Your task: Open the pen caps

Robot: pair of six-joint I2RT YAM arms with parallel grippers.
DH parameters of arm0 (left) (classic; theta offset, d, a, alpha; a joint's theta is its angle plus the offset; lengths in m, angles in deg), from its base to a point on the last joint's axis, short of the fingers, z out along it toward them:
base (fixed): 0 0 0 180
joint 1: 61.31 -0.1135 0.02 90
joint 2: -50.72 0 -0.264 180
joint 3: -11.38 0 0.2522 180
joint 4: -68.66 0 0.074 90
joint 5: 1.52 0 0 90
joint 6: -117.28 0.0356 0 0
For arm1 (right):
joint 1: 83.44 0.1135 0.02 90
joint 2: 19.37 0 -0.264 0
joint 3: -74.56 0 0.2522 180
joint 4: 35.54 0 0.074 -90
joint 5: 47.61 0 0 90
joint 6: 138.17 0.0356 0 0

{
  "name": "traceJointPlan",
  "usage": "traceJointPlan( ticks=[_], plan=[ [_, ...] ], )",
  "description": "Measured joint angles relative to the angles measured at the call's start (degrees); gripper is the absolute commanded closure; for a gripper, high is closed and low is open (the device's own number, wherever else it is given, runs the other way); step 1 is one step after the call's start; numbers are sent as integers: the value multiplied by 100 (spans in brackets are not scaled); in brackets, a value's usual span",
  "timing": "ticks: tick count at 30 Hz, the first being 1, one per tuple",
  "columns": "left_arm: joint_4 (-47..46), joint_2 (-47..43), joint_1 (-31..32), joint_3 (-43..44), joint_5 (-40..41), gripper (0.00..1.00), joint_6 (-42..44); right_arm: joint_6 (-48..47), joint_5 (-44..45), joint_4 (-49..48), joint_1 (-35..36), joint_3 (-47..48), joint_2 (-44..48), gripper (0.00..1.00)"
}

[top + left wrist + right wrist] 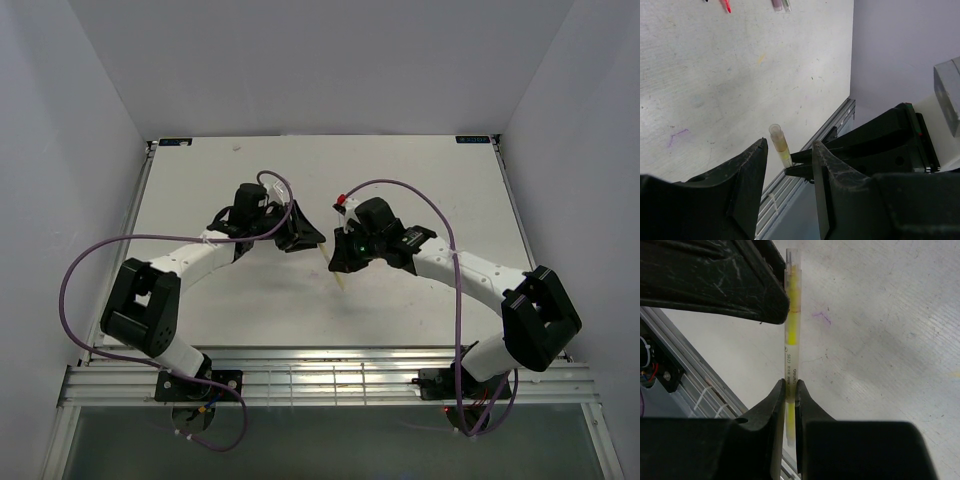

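Observation:
Next, my left gripper takes the yellow pen by its clear far end [322, 247] [777, 136] to open the cap, while my right gripper steadies the pen's body.
My right gripper [790, 383] is shut on a thin yellow pen [791, 340] and holds it above the table by its lower part. The pen's far end [776, 134] is clear and translucent; I cannot tell whether a cap sits on it. That end stands between the open fingers of my left gripper [789, 146], nearer the left finger [752, 165], not gripped. In the top view both grippers, left [305, 238] and right [338, 262], meet at mid-table, with the pen [340, 281] poking out below. No loose pen caps show.
A pink pen [726, 6] and two more pens [781, 5] lie at the top edge of the left wrist view. A small red part sits on the right gripper by the arm's cable. The metal rail [320, 375] runs along the near table edge.

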Motion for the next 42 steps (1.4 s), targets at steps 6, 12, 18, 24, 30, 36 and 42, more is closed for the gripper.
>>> traceJointPlan(
  ticks=[6,12,18,24,30,36,42],
  plan=[
    [4,192,0,26,4,50,0,17,-26,-44,59,37,0,92],
    [9,256,0,131,15,62,26,24,-42,-83,107,144,0,92],
    [9,262,0,195,20,90,63,24,-37,-125,109,144,-31,89],
    [107,262,4,203,83,100,195,39,-42,-166,120,149,-144,68],
    [212,262,4,203,105,100,284,28,-87,-179,120,424,-470,69],
    [310,262,4,216,175,100,330,28,-192,-269,122,527,-678,87],
    [568,297,0,363,356,100,369,15,-240,-332,129,597,-807,92]
  ],
)
